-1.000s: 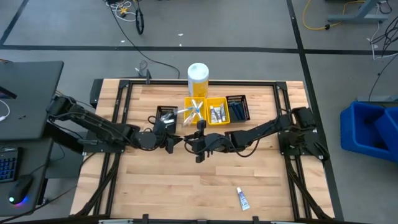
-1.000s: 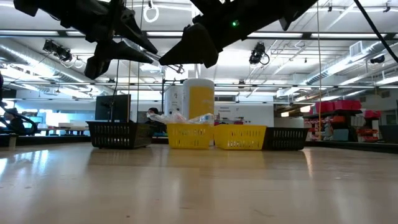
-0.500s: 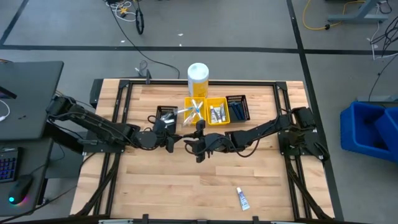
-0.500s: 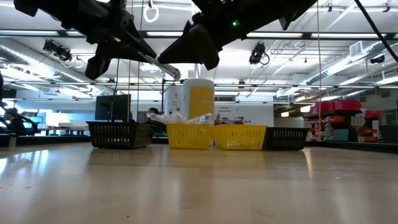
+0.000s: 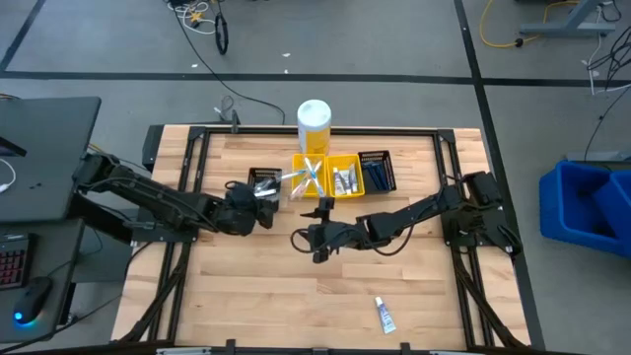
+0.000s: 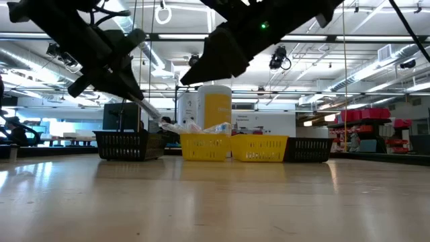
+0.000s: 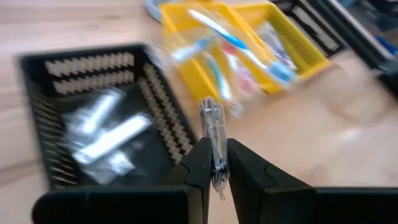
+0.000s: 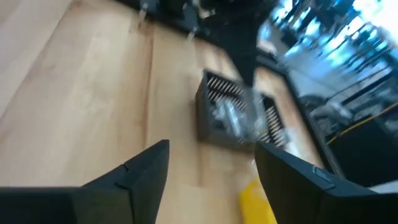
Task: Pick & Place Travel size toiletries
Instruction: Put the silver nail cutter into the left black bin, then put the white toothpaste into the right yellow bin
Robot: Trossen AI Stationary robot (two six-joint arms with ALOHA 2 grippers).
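Note:
I should keep my left gripper closed for now, and first move it about 8 cm across, over the left black bin, and lower it about 6 cm before letting go. The slim wrapped toiletry (image 7: 214, 134) hangs outside the black bin's rim (image 7: 171, 99) and would miss if I opened now.
My left gripper (image 5: 263, 213) hovers just near-side of a black bin (image 5: 264, 180) holding clear-wrapped pieces (image 7: 102, 134), and is shut on a slim clear-wrapped toiletry (image 7: 212, 123). In the low view that toiletry (image 6: 144, 106) slants down out of the gripper, well above the table. My right gripper (image 5: 302, 238) stands open at mid-table, to the right of the left one, with nothing between its fingers (image 8: 146, 168). Toothbrushes (image 7: 239, 46) lie in a yellow bin (image 5: 309, 176). My left gripper pinches the slim wrapped toiletry between its two fingers, at the toiletry's upper end (image 7: 216, 163). The toiletry runs along the fingers and sticks out past their tips. It is lifted clear of the table and slants down toward the black bin.
A second yellow bin (image 5: 345, 177) and another black bin (image 5: 378, 170) stand in the same row at the far middle. A tall white-and-yellow container (image 5: 314, 123) stands behind them. A white toothpaste tube (image 5: 384, 316) lies alone near the front edge. Bare wood spreads between.
My left gripper has drawn away from my right gripper toward the table's left and far side, to the black bin, carrying the slim toiletry and tipping it downward. My right gripper, which met that toiletry a second ago, is now apart from it and has shifted slightly toward the near edge.

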